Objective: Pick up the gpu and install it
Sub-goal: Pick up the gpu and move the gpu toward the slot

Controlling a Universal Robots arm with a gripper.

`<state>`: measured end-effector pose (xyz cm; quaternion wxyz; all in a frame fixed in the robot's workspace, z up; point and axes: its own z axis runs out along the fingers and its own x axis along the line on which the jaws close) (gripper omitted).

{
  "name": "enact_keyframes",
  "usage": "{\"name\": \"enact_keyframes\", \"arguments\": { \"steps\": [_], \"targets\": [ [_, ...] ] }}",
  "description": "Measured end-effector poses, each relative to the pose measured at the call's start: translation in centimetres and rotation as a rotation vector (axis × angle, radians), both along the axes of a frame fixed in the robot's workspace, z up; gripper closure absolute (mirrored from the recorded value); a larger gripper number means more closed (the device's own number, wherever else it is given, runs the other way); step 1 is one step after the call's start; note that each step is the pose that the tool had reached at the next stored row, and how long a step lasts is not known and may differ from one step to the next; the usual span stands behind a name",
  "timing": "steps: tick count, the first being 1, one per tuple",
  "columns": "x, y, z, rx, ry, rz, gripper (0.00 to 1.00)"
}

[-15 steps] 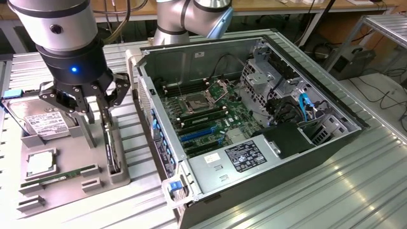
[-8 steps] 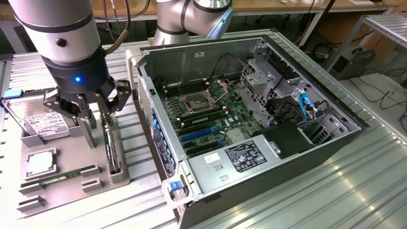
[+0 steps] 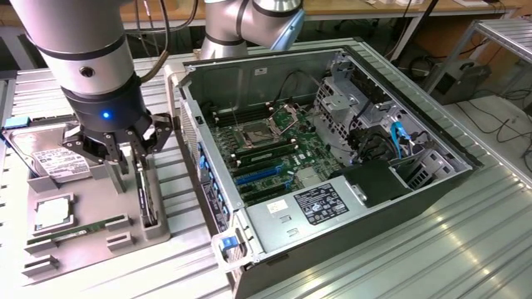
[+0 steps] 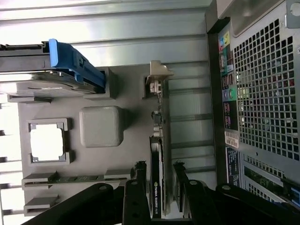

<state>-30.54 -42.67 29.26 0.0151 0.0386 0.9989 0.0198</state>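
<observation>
My gripper takes hold of the GPU by its black labeled edge (image 4: 156, 190) next, leaving the GPU's silver bracket (image 4: 159, 70) free for installing in the case.
The gpu (image 3: 149, 198) stands on its edge in a slot of the grey holder tray (image 3: 91, 252), at the exterior view's left of the open computer case (image 3: 275, 237). My gripper (image 3: 131, 177) hangs just over the card, open, with one finger on each side of it. In the wrist view the gpu (image 4: 157, 140) runs as a thin dark edge with its silver bracket (image 4: 157, 75) at the far end. It passes between my two black fingertips (image 4: 140, 169), and a narrow gap shows on both sides. Inside the case, the motherboard's blue card slots (image 3: 259, 177) lie uncovered.
The tray also holds a hard drive (image 3: 57, 159) with a blue clip, a square processor (image 3: 53, 214) and a RAM stick (image 3: 79, 228). In the wrist view the case's perforated rear panel (image 4: 267, 89) stands close beside the tray (image 4: 133, 101). Everything rests on a ribbed metal table (image 3: 432, 249).
</observation>
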Motion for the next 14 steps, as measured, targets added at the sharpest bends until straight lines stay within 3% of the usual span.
{"name": "enact_keyframes", "arguments": {
  "steps": [14],
  "targets": [
    [0.0, -0.13, -3.72, 0.0, 0.0, -0.009, 0.64]
  ]
}}
